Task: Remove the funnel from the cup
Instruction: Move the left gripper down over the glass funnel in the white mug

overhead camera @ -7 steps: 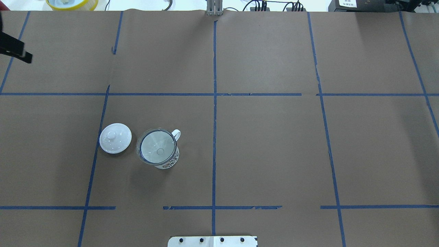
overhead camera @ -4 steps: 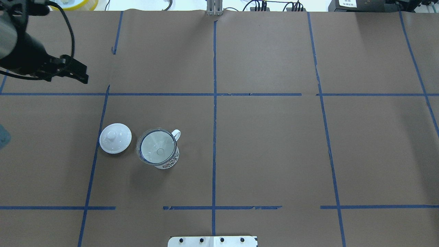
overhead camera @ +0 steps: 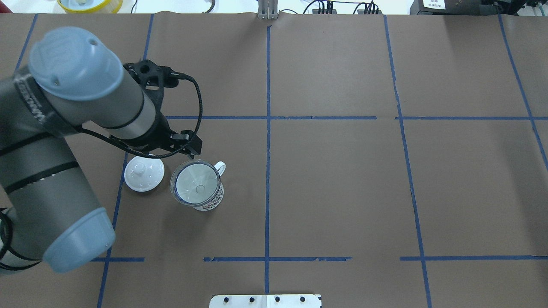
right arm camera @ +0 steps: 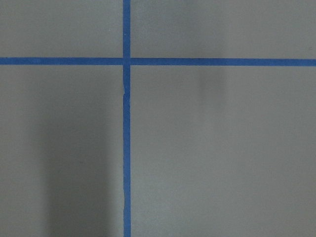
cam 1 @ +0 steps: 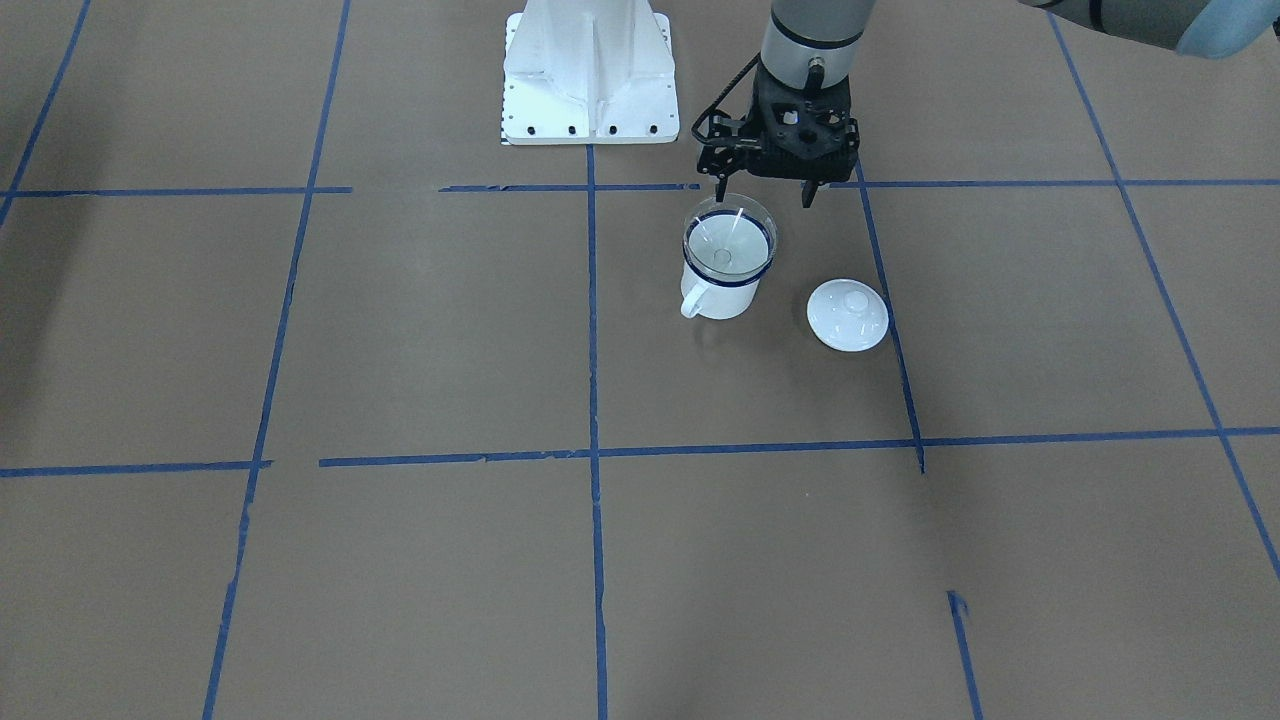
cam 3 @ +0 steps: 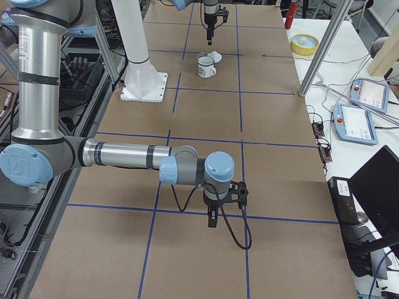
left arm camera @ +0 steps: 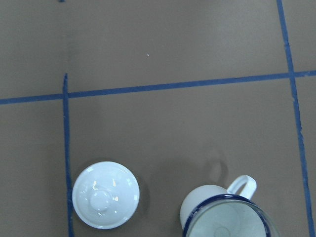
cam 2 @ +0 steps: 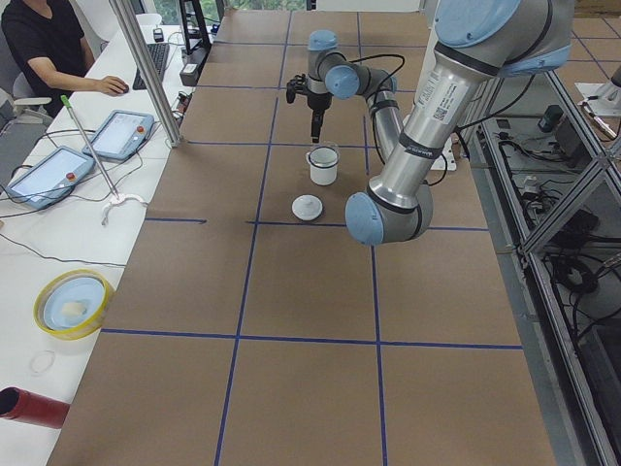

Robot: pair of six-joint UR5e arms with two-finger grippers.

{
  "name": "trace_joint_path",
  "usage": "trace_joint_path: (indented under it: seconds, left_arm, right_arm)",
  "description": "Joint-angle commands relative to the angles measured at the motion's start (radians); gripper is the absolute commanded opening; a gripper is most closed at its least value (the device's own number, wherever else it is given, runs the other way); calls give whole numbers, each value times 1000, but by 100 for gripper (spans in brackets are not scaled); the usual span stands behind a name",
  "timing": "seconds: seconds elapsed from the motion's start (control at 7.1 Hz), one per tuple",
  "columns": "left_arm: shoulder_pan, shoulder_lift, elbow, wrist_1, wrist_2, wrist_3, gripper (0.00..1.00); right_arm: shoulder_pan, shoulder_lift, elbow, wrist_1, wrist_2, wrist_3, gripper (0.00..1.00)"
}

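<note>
My left gripper grabs the funnel by its exposed upper rim (cam 1: 732, 197) next, since the funnel's cone (cam 1: 725, 250) sits down inside the cup.
The white cup (cam 1: 722, 292) with a dark blue rim stands upright on the table, its handle toward the table's centre line. The clear funnel (cam 1: 728, 240) sits in its mouth, cone up. Both also show in the overhead view, the cup (overhead camera: 210, 201) and the funnel (overhead camera: 195, 182), and at the bottom edge of the left wrist view, where the funnel (left arm camera: 232, 223) is cut off. My left gripper (cam 1: 765, 192) is open and empty and hovers above the table close to the cup, apart from it. My right gripper (cam 3: 212, 219) is far off over bare table; I cannot tell whether it is open or shut.
A white round lid (cam 1: 848, 315) with a knob lies flat beside the cup, on the side away from the handle. The left arm's elbow (overhead camera: 64, 205) hangs over the table's left part. The robot's white base (cam 1: 590, 75) stands at the near edge.
My left arm has swung in from the far left edge and now hangs over the lid and cup. The cup, funnel and lid have not moved.
</note>
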Motion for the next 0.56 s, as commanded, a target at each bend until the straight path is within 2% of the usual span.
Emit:
trace_joint_path:
  seconds: [0.0,0.14,0.28,0.42]
  left_arm:
    - [102,-44,133,-72,68,-85,100]
    - [104,-41,179,-130,68,-85,100]
    - [104,-39,207,-166,68,-85,92]
    - [107,-38,207,-177,68,-87,74]
  right_arm:
    - [0,0,0,0,0,0,100]
    - [0,0,0,0,0,0,100]
    - [0,0,0,0,0,0,100]
    - [0,0,0,0,0,0,100]
